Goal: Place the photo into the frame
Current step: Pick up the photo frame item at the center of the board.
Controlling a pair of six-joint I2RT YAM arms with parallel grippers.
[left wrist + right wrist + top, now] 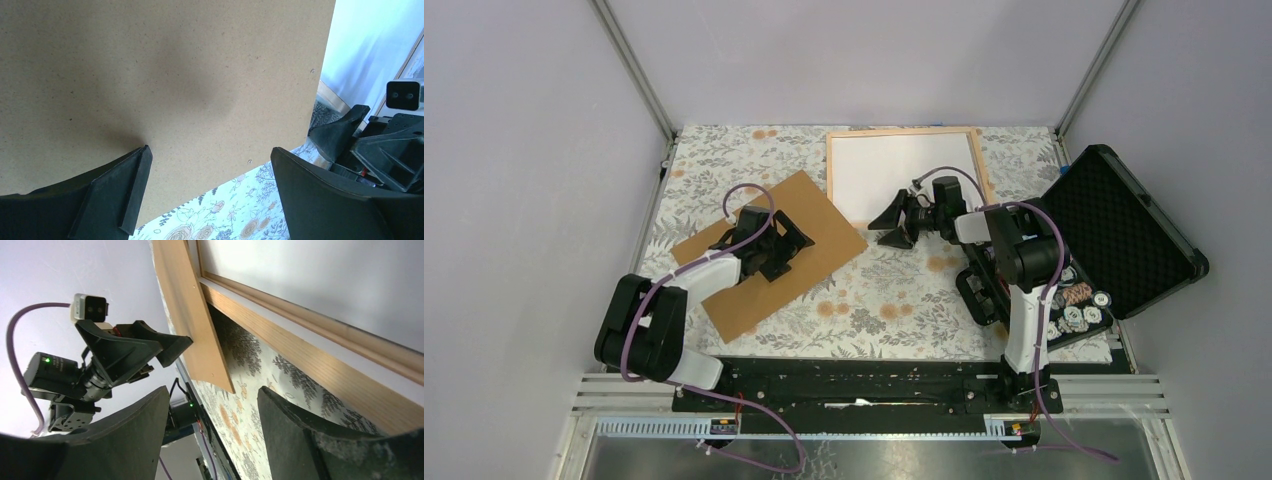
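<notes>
Next, my right gripper reaches the brown board and grips its edge (pixel 848 226) beside the frame. That leaves the board's opposite edge free to fit the frame (pixel 904 130).
The photo (pixel 824 228) lies brown board side up, askew, on the flowered cloth at the left centre. My left gripper (pixel 786 250) is open over its middle. In the left wrist view the board (pixel 175 75) fills the frame. There my gripper (pixel 210 155) has both fingers over the board. The frame (pixel 904 130) of light wood lies flat at the back centre with a white inside. My right gripper (pixel 889 228) is open and empty just off the frame's near left corner. The right wrist view shows the frame rail (pixel 325 370) and the board's corner (pixel 195 325).
An open black foam-lined case (pixel 1124 230) stands at the right edge, its lower half (pixel 1074 310) holding several small parts. Metal posts and grey walls close the table in at the back and sides.
</notes>
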